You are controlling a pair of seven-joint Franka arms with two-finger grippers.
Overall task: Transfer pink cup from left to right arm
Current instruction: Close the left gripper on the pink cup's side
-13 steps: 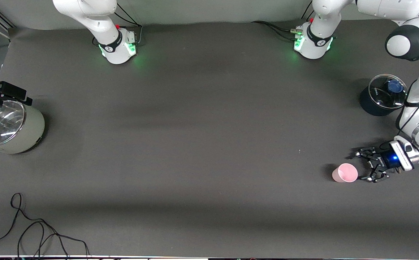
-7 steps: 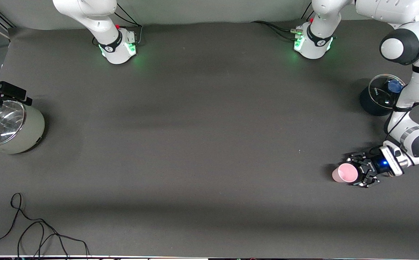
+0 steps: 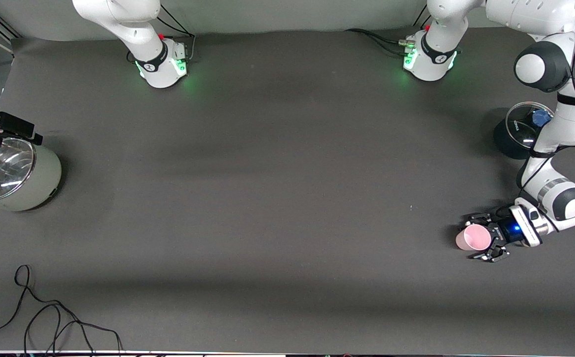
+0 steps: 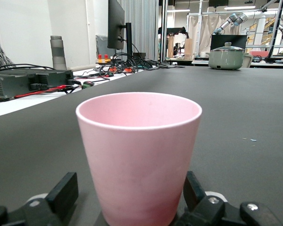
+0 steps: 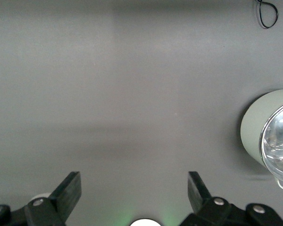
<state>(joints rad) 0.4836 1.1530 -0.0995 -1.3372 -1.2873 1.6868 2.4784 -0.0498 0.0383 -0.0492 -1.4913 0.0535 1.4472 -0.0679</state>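
My left gripper will close on the pink cup, because its fingers are on either side of the cup's lower sides in the left wrist view.
The pink cup point(image 3: 470, 240) stands upright on the dark table toward the left arm's end, on the side near the front camera. My left gripper point(image 3: 477, 237) is low at the table, open, with one finger on each side of the cup. In the left wrist view the cup point(image 4: 139, 155) fills the space between the fingers point(image 4: 65, 190), with a gap on at least one side. My right gripper point(image 5: 134, 175) shows in the right wrist view and at the left edge of the front view. It is open and empty, high over the table near the right arm's base.
A dark pot with a glass lid and blue knob point(image 3: 515, 134) stands farther from the front camera than the cup, partly hidden by the left arm. A grey-green lidded pot point(image 3: 25, 181) stands at the right arm's end. A black cable point(image 3: 44, 317) lies near the front edge.
My left gripper has slid along the table toward the cup and now straddles it. The cup has not moved. The right arm waits.
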